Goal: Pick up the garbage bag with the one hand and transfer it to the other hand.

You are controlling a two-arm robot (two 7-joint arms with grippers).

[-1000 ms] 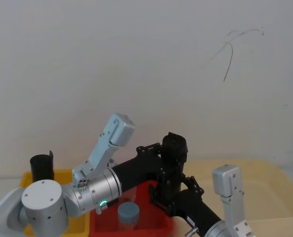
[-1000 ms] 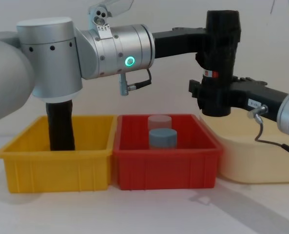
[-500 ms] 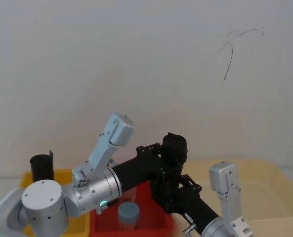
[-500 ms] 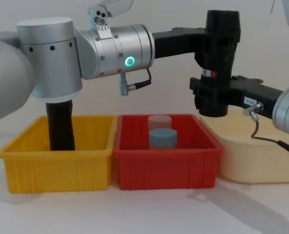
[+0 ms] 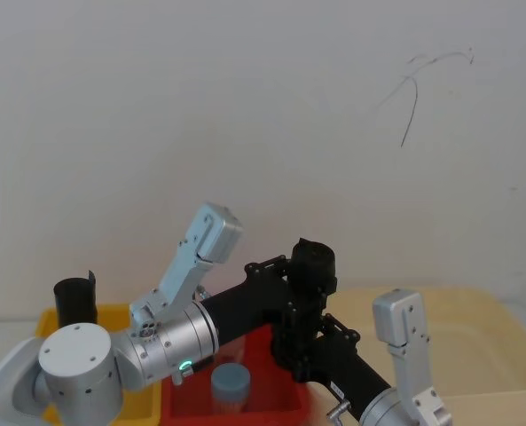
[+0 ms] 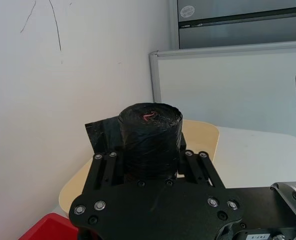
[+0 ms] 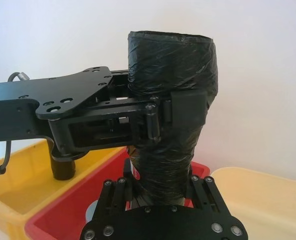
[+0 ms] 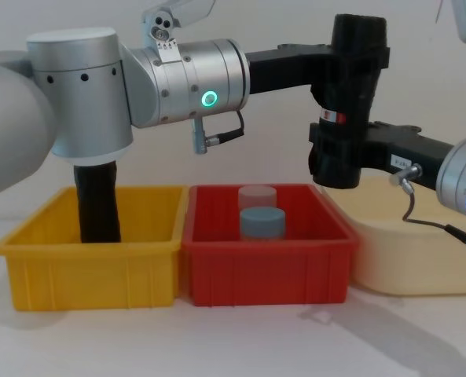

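Observation:
My right gripper should next take the garbage bag (image 8: 358, 47) from my left gripper, grabbing the bag by its lower part (image 8: 335, 169).
The garbage bag (image 8: 358, 47), a thick black crinkly roll with a small red-and-white label (image 8: 328, 117), hangs upright in the air above the right end of the red bin. My left gripper (image 8: 352, 78) reaches in from the left and is shut on the bag's upper part; it also shows in the right wrist view (image 7: 180, 117). From the right, my right gripper (image 8: 339, 161) is shut (image 7: 119, 192) on the bag's lower part (image 7: 165, 165). In the head view the bag (image 5: 313, 262) sits between both grippers.
Below stand a yellow bin (image 8: 28, 243) with a slimmer black roll (image 8: 97, 200), a red bin (image 8: 264, 263) holding a grey cylinder (image 8: 262, 221) and a pale one (image 8: 257, 195), and a cream tub (image 8: 405, 259) at the right. A white wall is close behind.
My right gripper has slid left, its fingers shut on the bag's lower part. The left gripper has stayed put, and the bag's lower end has swung a little left.

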